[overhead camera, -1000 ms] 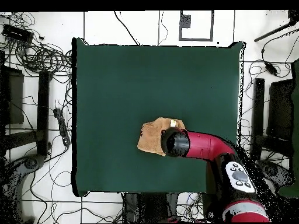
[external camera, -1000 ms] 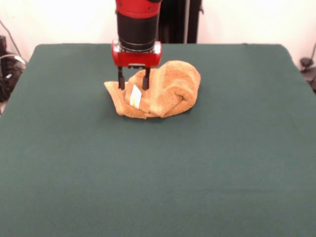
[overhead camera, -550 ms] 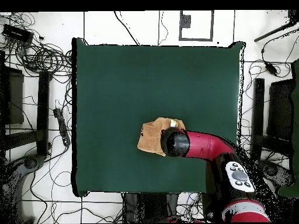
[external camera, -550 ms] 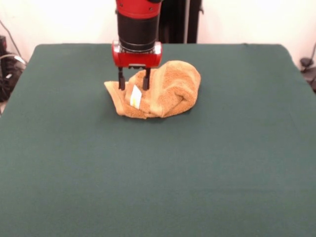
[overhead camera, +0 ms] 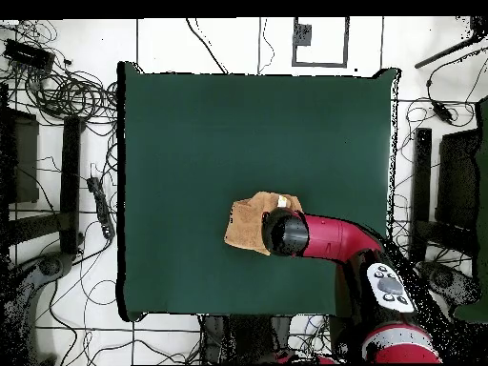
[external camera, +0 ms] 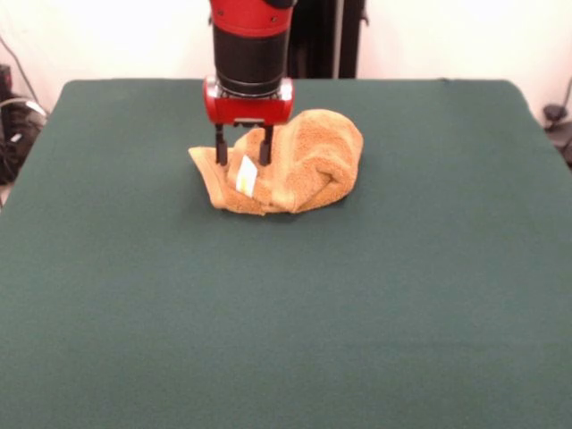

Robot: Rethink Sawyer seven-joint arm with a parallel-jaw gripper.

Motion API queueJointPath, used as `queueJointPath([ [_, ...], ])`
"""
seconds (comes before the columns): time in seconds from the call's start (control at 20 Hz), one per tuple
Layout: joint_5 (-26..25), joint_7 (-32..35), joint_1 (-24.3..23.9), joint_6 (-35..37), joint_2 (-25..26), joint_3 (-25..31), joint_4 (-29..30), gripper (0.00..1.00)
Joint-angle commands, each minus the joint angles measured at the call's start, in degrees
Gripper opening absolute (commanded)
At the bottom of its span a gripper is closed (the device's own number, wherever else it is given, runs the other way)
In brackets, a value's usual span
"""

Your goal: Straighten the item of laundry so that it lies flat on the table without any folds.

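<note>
My gripper grabs the crumpled towel [external camera: 313, 161] by the fold with the white tag [external camera: 246, 174] next, to straighten the towel so it lies flat.
The item of laundry [external camera: 313, 165] is a golden-orange towel, crumpled and folded over itself a little left of centre in the far half of the green table [external camera: 357, 295]. Its white tag [external camera: 246, 174] faces the front. My gripper [external camera: 242, 159] comes straight down on the towel's left part. It is open, and its two black fingers [external camera: 220, 147] stand apart with their tips at the cloth. From above, the towel [overhead camera: 246, 224] pokes out to the left of the red arm's wrist [overhead camera: 284, 233], which hides the gripper itself.
The green table [overhead camera: 210, 133] spreads wide around the towel on every side. Cables and stands [overhead camera: 67, 95] lie on the floor beyond the table's edges.
</note>
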Motion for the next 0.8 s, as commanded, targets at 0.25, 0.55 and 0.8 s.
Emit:
queueJointPath([
  [0.25, -0.36, 6.02, 0.18, -4.88, 5.32, 5.66, -0.64, 1.0],
  [0.55, -0.12, 6.1, -0.21, -5.47, 5.91, 5.97, -0.7, 1.0],
  [0.8, 0.08, 6.21, -0.57, -5.47, 6.0, 6.08, -0.31, 1.0],
])
